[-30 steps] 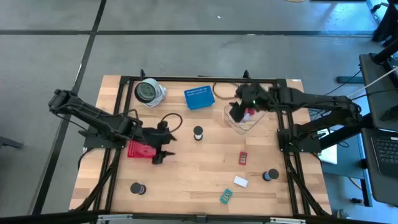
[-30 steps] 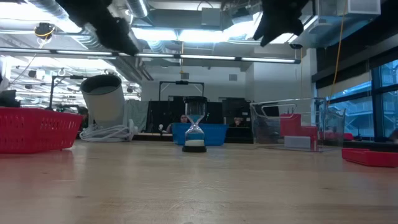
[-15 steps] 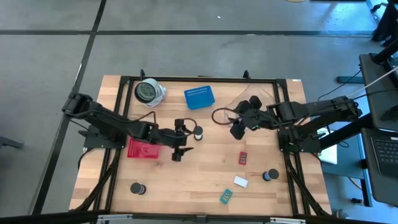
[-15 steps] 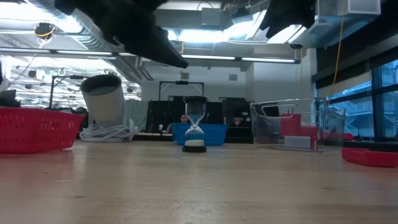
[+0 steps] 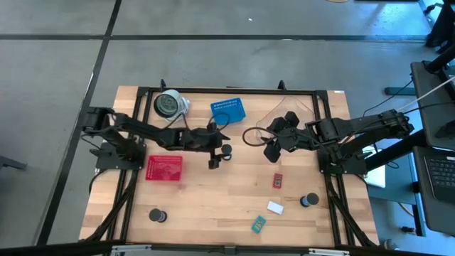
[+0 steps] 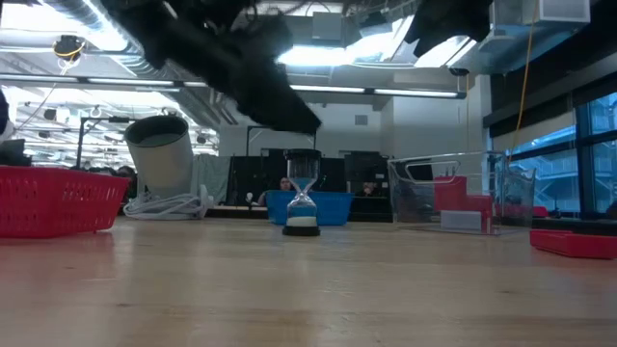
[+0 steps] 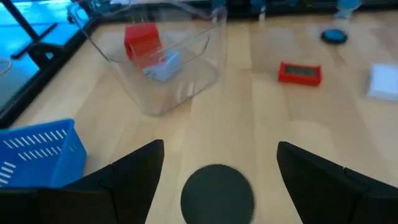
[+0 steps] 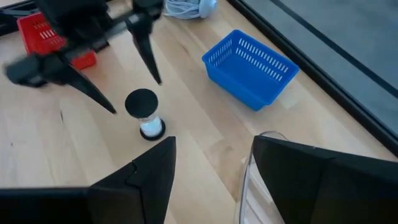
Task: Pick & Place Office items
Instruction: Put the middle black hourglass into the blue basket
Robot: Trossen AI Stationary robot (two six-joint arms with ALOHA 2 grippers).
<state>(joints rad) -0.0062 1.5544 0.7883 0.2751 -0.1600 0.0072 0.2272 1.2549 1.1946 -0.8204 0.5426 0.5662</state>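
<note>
My left gripper lowers next before closing on the hourglass, since the hourglass's black top (image 5: 227, 149) is still below my fingers.
A black hourglass with pale sand (image 5: 226, 151) stands upright on the wood at the table's middle, also in the low view (image 6: 302, 196). My left gripper (image 5: 218, 149) hovers open right over it. In its wrist view the two fingers stand either side of the hourglass's round black top (image 7: 217, 190) without touching. My right gripper (image 5: 272, 147) hangs open and empty beside the clear tub (image 7: 186, 78), which holds a red cube (image 7: 142, 42) and a pale block. From the right wrist view (image 8: 214, 144) I see the hourglass (image 8: 144, 113) just ahead of the left fingers (image 8: 149, 59).
On the near right lie a red block (image 5: 278, 180), a white block (image 5: 275, 208), a teal block (image 5: 257, 225) and a black hourglass (image 5: 309, 200); another hourglass (image 5: 157, 215) stands near left. Red tray (image 5: 164, 168), blue basket (image 5: 227, 112) and a grey-white cylinder with a cord (image 5: 169, 104) stand left and far.
My left gripper has swung from beside the red tray toward the table's right and far side, sinking until it hovers over the middle hourglass. My right gripper has drawn back from over the clear tub toward the table's middle, then kept still.
</note>
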